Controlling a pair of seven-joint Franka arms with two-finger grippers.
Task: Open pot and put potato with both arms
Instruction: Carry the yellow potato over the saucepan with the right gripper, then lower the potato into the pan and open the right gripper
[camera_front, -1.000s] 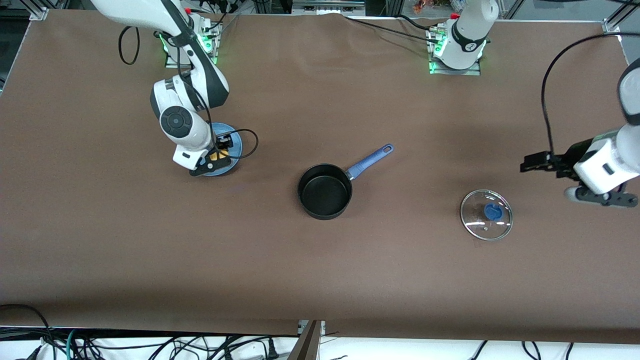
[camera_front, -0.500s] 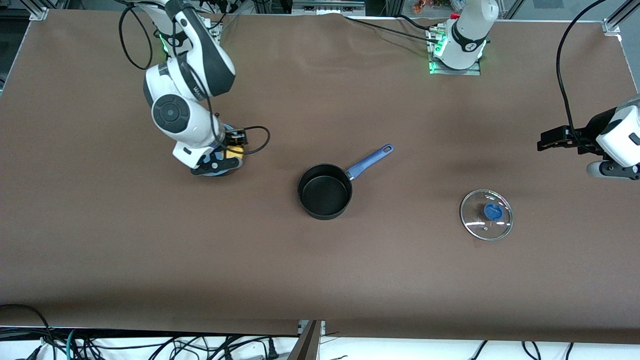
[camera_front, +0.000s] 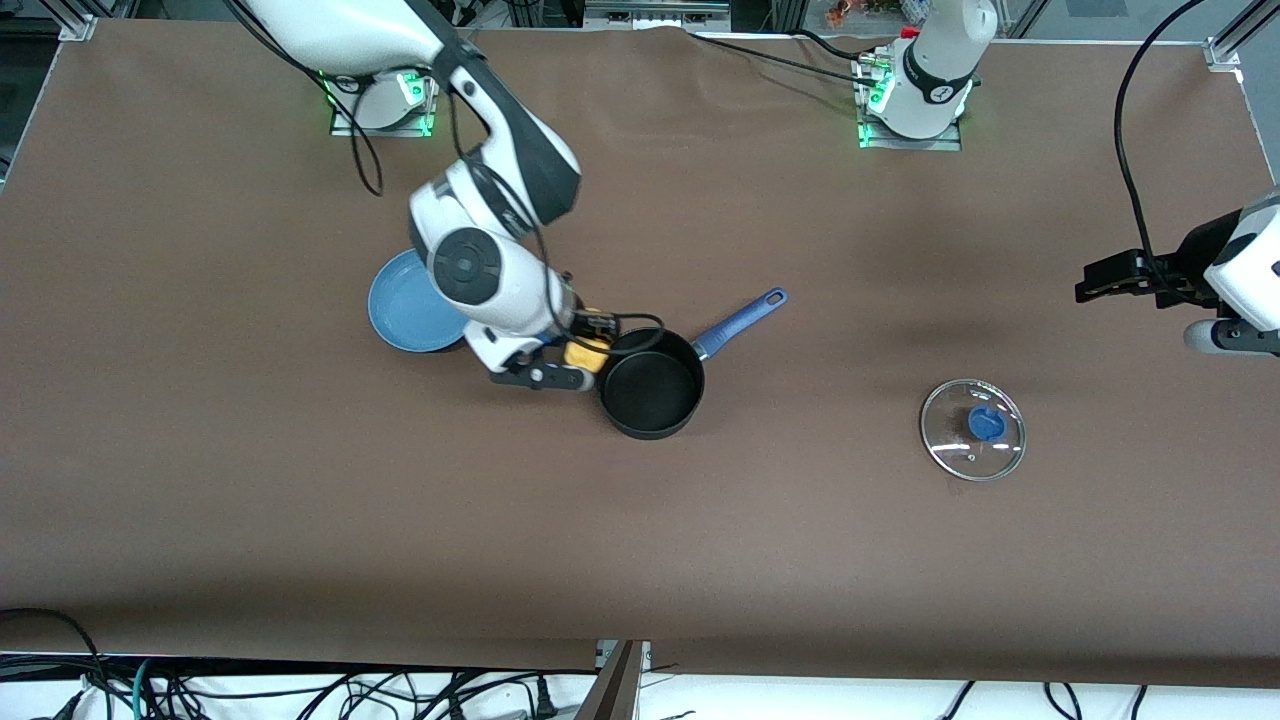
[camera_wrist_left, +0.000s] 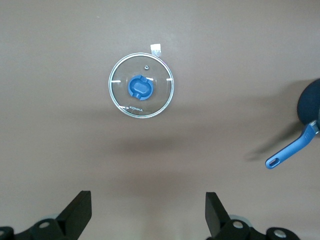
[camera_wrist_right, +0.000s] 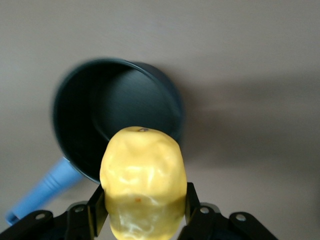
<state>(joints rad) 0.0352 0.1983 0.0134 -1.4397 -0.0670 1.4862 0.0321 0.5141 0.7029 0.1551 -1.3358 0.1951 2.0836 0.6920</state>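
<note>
My right gripper should move the yellow potato about 11 cm down and about 5 cm across, over the pot, before release, as it hangs above and short of the pot's rim.
The black pot (camera_front: 650, 383) with its blue handle (camera_front: 740, 320) stands uncovered mid-table, its inside empty (camera_wrist_right: 117, 112). Its glass lid (camera_front: 973, 429) with a blue knob lies flat toward the left arm's end of the table and shows in the left wrist view (camera_wrist_left: 141, 85). My right gripper (camera_front: 575, 362) is shut on the yellow potato (camera_front: 585, 353), in the air just beside the pot's rim on the side toward the plate. The potato (camera_wrist_right: 143, 182) shows in the lower middle of the right wrist view, clamped between both fingers. My left gripper (camera_front: 1105, 280) hangs open and empty in the air, its fingers (camera_wrist_left: 75, 215) wide apart.
A flat light-blue plate (camera_front: 405, 315) lies bare on the table beside the right arm, toward the right arm's end from the pot. Both arm bases stand along the table's edge farthest from the front camera. Cables trail past the nearest edge.
The right gripper lifted the potato off the plate and carried it over to the pot's rim, uncovering the plate. The left arm rose away from the lid, then held still.
</note>
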